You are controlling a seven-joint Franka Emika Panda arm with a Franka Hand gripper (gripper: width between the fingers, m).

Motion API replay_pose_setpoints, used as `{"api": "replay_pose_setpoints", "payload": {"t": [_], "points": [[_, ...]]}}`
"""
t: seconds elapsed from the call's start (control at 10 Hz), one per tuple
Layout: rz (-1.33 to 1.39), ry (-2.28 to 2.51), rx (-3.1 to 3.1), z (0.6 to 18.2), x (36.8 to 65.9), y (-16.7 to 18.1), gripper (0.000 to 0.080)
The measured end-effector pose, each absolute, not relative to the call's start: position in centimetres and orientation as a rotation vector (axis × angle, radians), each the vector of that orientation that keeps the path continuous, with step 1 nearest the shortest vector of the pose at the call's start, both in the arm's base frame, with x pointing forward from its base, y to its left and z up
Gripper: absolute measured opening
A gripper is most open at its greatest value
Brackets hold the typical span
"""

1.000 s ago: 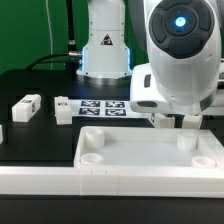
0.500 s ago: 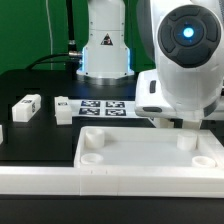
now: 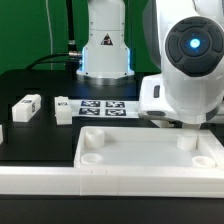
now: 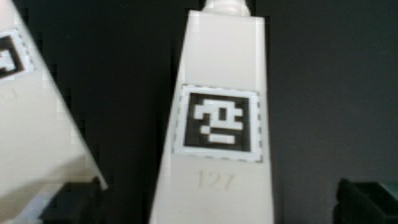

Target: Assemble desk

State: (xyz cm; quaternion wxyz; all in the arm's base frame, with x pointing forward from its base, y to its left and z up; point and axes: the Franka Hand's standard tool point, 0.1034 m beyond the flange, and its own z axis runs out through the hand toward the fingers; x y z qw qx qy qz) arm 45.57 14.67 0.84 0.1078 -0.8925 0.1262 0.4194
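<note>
My gripper should close: its fingertips flank the white tagged leg (image 4: 217, 190) in the wrist view. Closing now would hold it.
The white desk top (image 3: 84, 146), a tray with a raised rim and round corner sockets, lies at the front of the black table. My gripper (image 3: 180, 121) hangs low behind the top's far right corner, and its fingertips are hidden there. In the wrist view my gripper (image 4: 222, 205) is open. One white square-section leg (image 4: 222, 90) with a black-and-white tag lies lengthwise between the dark fingertips (image 4: 68, 203), with a gap on each side. A second white tagged part (image 4: 25, 110) lies beside it. Two more legs (image 3: 27, 106) (image 3: 62, 108) lie at the exterior view's left.
The marker board (image 3: 100, 106) lies behind the desk top, in front of the robot base (image 3: 105, 55). A long low white rail (image 3: 60, 183) runs along the table's front edge. Another white part (image 3: 2, 134) shows at the exterior view's left edge.
The arm has moved toward the exterior view's right. The desk top and the loose legs have not moved.
</note>
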Motion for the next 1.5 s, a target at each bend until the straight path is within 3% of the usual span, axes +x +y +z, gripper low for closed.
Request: {"api": "replay_pose_setpoints", "payload": {"t": [0.1, 0.2, 0.3, 0.4, 0.5, 0.8, 1.2, 1.5], "points": [[1.235, 0.371, -2.626, 0.8, 45.6, 14.7, 0.0649], [1.236, 0.370, -2.626, 0.8, 45.5, 14.7, 0.0539], [1.236, 0.370, -2.626, 0.8, 45.5, 14.7, 0.0372], [1.236, 0.370, -2.625, 0.8, 45.5, 14.6, 0.0372], [1.235, 0.370, -2.625, 0.8, 45.5, 14.6, 0.0288], [1.219, 0.376, -2.627, 1.2, 46.0, 14.1, 0.0288], [1.172, 0.291, -2.598, 7.0, 49.7, 11.8, 0.0288], [1.111, 0.262, -2.613, 6.8, 50.5, 11.8, 0.0290]]}}
